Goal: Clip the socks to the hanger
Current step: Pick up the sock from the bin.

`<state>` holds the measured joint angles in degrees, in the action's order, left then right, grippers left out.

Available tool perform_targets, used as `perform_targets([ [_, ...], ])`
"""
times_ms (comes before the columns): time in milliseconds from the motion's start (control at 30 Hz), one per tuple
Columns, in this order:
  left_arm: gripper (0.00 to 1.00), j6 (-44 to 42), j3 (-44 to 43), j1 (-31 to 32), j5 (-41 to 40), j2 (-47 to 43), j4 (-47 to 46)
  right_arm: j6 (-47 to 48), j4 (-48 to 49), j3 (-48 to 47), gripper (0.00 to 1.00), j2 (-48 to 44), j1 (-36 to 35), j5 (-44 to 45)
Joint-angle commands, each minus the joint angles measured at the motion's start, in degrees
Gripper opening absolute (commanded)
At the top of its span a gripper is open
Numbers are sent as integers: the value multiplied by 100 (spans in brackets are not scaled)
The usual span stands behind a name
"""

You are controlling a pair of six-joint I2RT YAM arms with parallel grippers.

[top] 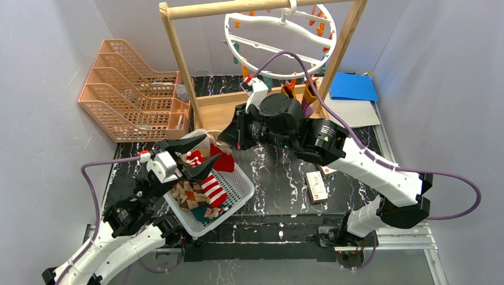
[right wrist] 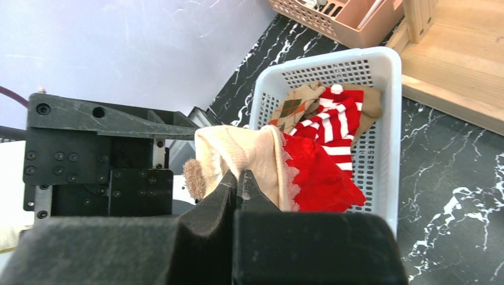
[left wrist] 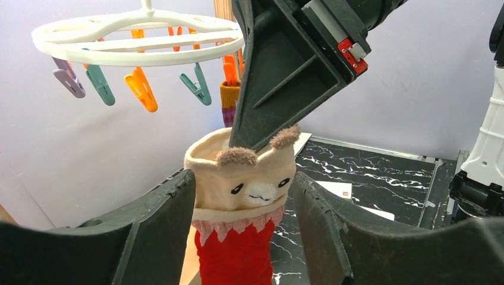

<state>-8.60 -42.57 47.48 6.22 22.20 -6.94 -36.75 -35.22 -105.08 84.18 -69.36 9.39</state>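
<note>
The red sock (left wrist: 238, 249) needs to be held next by my left gripper across its animal-faced cuff, below the cuff's rim (left wrist: 241, 190), so that the rim stays free and the sock can be clipped.
My right gripper (right wrist: 239, 177) is shut on the cream, animal-faced cuff of a red sock (left wrist: 238, 249), which hangs from it above the white basket (top: 243, 193). My left gripper (left wrist: 242, 178) is open, with a finger (left wrist: 160, 225) on either side of that cuff; the left one is at the fabric's edge. The round white hanger (left wrist: 136, 38) hangs behind and above with orange and teal clips (left wrist: 141, 89). A maroon-purple sock with an orange cuff (left wrist: 229, 98) hangs from it. A red-and-white striped sock (right wrist: 336, 122) and an argyle sock (right wrist: 294, 107) lie in the basket.
The hanger hangs on a wooden frame rack (top: 178, 53) at the back. A peach tiered tray organiser (top: 128, 89) stands at the back left. A blue sheet (top: 353, 86) lies at the back right and a small box (top: 316, 187) lies right of the basket.
</note>
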Motion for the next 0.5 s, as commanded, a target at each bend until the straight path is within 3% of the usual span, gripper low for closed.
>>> perform_targets([
  [0, 59, -147, 29, 21, 27, 47, -170, -211, 519, 50, 1, -43, -7, -161],
  [467, 45, -234, -100, 16, -219, 165, -123, -269, 520, -3, 1, 51, -6, -436],
])
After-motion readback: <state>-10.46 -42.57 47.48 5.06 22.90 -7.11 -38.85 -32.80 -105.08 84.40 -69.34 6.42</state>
